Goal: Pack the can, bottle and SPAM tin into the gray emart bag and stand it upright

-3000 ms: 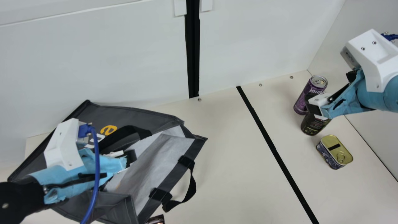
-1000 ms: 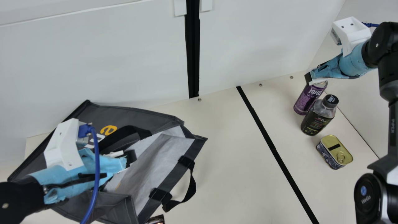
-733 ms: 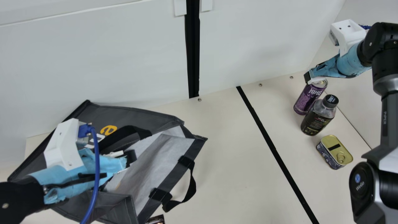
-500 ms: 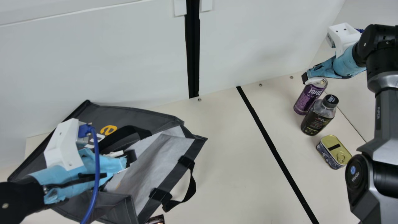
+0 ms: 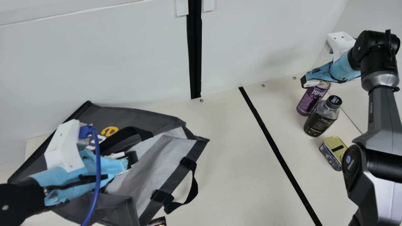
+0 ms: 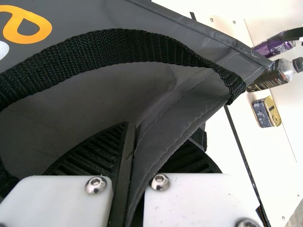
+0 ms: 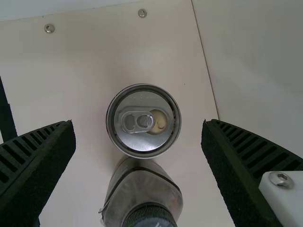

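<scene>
My right gripper needs to grab the purple can next by its upper end, just under the lid (image 5: pixel 321 88), because the bottle (image 5: pixel 320 121) stands close to the can's lower side.
The gray bag (image 5: pixel 135 116) lies on its side at the left, its mouth turned right. My left gripper (image 5: pixel 130 158) is at that mouth; in the left wrist view my left gripper (image 6: pixel 130 175) is shut on the bag's edge (image 6: pixel 156 146). At the right stand the purple can (image 5: pixel 311 99), the dark-labelled bottle (image 5: pixel 320 121) and the SPAM tin (image 5: pixel 332 152), the tin partly behind my right arm. My right gripper (image 5: pixel 306 82) is over the can's top. In the right wrist view my right gripper (image 7: pixel 139 137) is open, the can lid (image 7: pixel 143 120) between its fingers, the bottle beside it.
A black tape line (image 5: pixel 276 150) crosses the cream table (image 5: pixel 232 163) between bag and goods. A white wall (image 5: pixel 251 40) rises behind. The bag's strap (image 5: pixel 193 188) loops onto the table, and a small dark object (image 5: pixel 157 221) sits at the front edge.
My right gripper has moved from the bottle down and across to above the can; lately it has drifted slightly left and down. The left arm, bag and goods have stayed put.
</scene>
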### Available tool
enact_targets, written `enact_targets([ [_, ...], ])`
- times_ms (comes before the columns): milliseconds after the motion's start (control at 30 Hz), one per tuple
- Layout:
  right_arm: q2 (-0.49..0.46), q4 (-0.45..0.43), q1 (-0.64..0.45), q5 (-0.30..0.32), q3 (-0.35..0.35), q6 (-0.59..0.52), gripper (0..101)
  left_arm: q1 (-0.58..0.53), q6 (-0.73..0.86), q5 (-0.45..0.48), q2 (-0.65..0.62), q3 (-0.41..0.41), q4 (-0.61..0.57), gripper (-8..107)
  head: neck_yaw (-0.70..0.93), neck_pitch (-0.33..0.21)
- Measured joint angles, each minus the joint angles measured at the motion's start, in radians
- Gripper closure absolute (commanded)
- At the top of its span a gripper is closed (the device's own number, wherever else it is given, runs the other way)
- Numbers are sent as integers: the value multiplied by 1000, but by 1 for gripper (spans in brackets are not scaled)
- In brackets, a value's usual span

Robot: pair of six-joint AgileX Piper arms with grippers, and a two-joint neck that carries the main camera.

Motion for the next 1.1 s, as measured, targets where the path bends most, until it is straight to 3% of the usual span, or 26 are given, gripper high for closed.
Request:
enact_targets([
  [167, 37, 7, -2, 0, -23, 1, 6, 0, 0, 0, 0, 0, 0, 107, -2, 0],
  [633, 84, 12, -12, -1, -57, 8, 100, 0, 0, 0, 0, 0, 0, 107, -2, 0],
  [1100, 49, 59, -25, 5, -63, -29, 101, 0, 0, 0, 0, 0, 0, 107, -2, 0],
])
